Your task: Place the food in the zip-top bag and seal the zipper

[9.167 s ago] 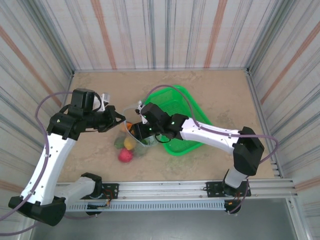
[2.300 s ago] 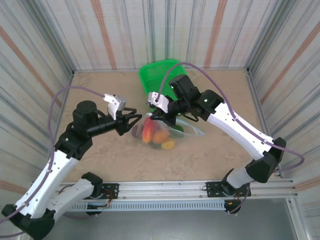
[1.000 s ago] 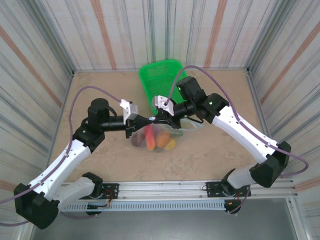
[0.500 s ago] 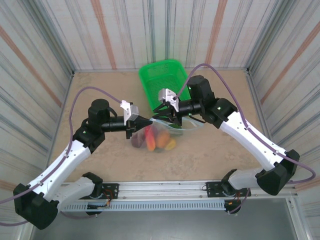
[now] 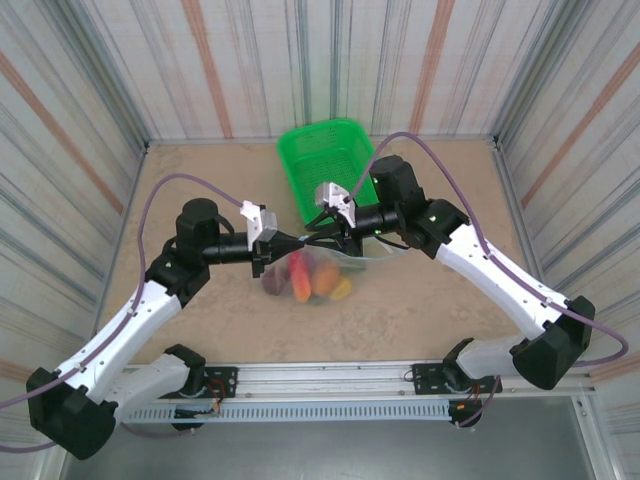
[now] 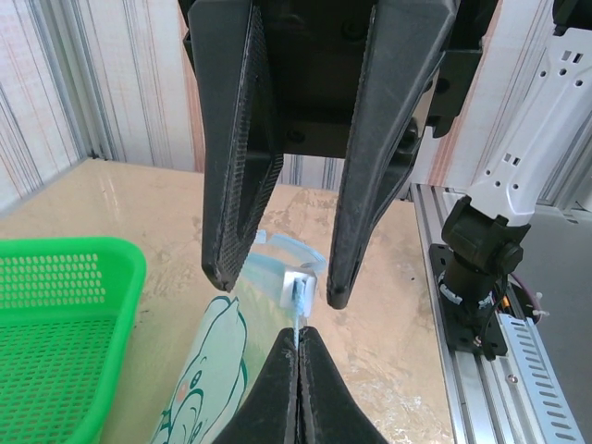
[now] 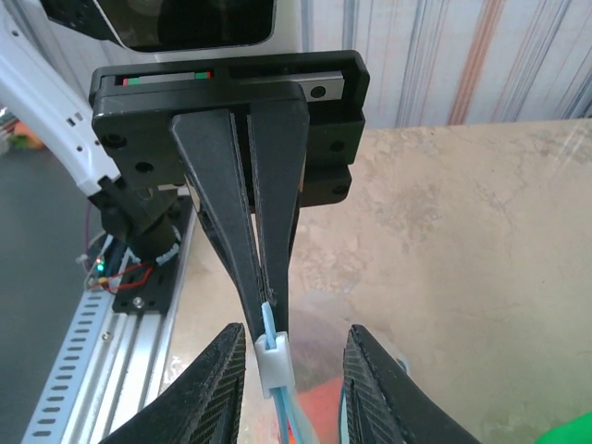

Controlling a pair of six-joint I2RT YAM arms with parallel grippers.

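The fingers of the right gripper are level with the sides of the white slider [image 5: 306,239] [image 7: 276,363], so the right gripper should close on the slider now.
The clear zip-top bag [image 5: 352,256] lies mid-table with the food [image 5: 312,278] inside: orange, red, maroon and yellow pieces. My left gripper [image 5: 296,242] is shut on the end of the pale blue zipper [image 6: 295,321], its fingertips [image 6: 298,344] pressed together on the strip. A white slider [image 7: 276,363] sits on the zipper right next to that grip. My right gripper [image 5: 323,236] is open, one finger [image 7: 225,375] on each side of the slider with a gap to it. The bag's green print [image 6: 208,365] shows below the strip.
A green mesh basket [image 5: 325,165] stands behind the bag toward the back wall, also at the lower left as the basket [image 6: 65,314] in the left wrist view. Striped walls enclose the table; bare tabletop [image 5: 430,290] lies right of the bag.
The right gripper's jaws have parted off the slider and drawn slightly back to the right. The left gripper has kept its hold on the zipper end.
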